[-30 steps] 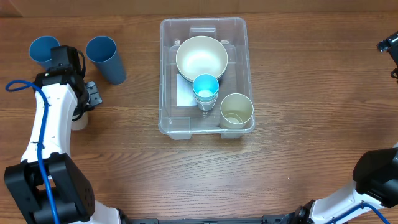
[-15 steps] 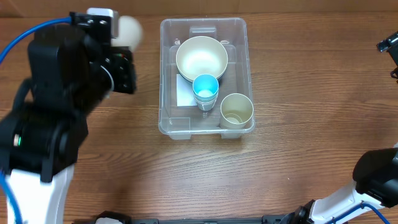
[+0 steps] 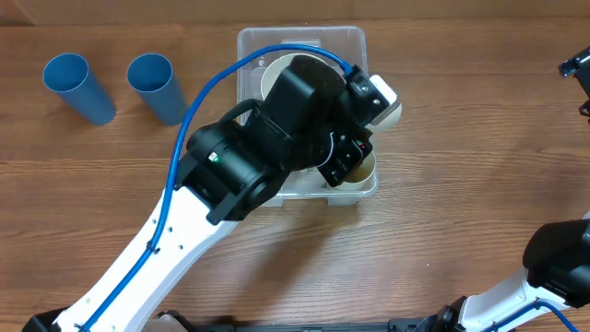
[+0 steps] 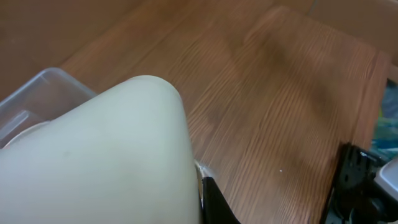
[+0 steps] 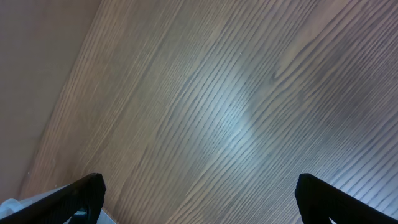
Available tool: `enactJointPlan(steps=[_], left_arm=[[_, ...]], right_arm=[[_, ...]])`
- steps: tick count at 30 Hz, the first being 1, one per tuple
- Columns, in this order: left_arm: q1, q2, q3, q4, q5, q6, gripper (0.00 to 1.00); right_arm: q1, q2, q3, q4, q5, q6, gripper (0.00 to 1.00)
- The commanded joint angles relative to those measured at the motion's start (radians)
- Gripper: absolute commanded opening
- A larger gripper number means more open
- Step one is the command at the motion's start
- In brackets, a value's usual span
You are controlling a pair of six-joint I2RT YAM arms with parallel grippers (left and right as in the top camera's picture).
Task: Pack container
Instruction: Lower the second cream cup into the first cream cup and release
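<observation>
The tilted cream cup juts past the container's side and would topple over that side if I opened now, so it stays held in my left gripper. I should lower it about 7 cm and move it about 2 cm back toward my base first, then let go.
The clear plastic container (image 3: 304, 33) sits at the table's middle back, and my left arm covers most of it. My left gripper (image 3: 358, 148) is shut on a cream cup (image 3: 393, 114) and holds it over the container's right side. In the left wrist view the cream cup (image 4: 99, 155) fills the left half, beside one black finger of my left gripper (image 4: 214, 202), and a corner of the container (image 4: 37, 93) shows behind it. Another cream cup (image 3: 359, 173) stands in the container's front right corner. My right gripper (image 5: 199, 199) is open and empty over bare wood.
Two blue cups (image 3: 78, 85) (image 3: 157, 88) stand on the table at the back left. A sliver of a white bowl (image 3: 266, 76) shows in the container beside my arm. The right arm (image 3: 576, 66) is at the far right edge.
My left arm has swung from the left side of the table to above the container, carrying the cream cup. The blue cups are uncovered again. The right arm has not moved.
</observation>
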Motion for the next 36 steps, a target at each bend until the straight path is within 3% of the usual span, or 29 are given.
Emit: enactJointPlan(steps=[1,3,14,21,27,36], left_arm=[[0.002,-0.023,0.099,-0.055,-0.112,0.01,0.04],[0.004,-0.021,0.183,-0.103,-0.178,0.008,0.04],[0.007,0.13,0.524,-0.314,-0.182,-0.041,0.04],[0.006,0.275,0.528,-0.404,-0.133,-0.014,0.04],[-0.002,0.293,0.527,-0.506,-0.051,-0.009,0.04],[-0.043,0.33,0.527,-0.537,-0.003,0.023,0.04]], right_arm=[[0.001,-0.004,0.023,0.005,0.005,0.002,1.0],[0.001,-0.004,0.023,0.005,0.005,0.002,1.0],[0.001,-0.004,0.023,0.005,0.005,0.002,1.0],[0.001,-0.004,0.023,0.005,0.005,0.002,1.0],[0.001,-0.004,0.023,0.005,0.005,0.002,1.0],[0.001,-0.004,0.023,0.005,0.005,0.002,1.0]])
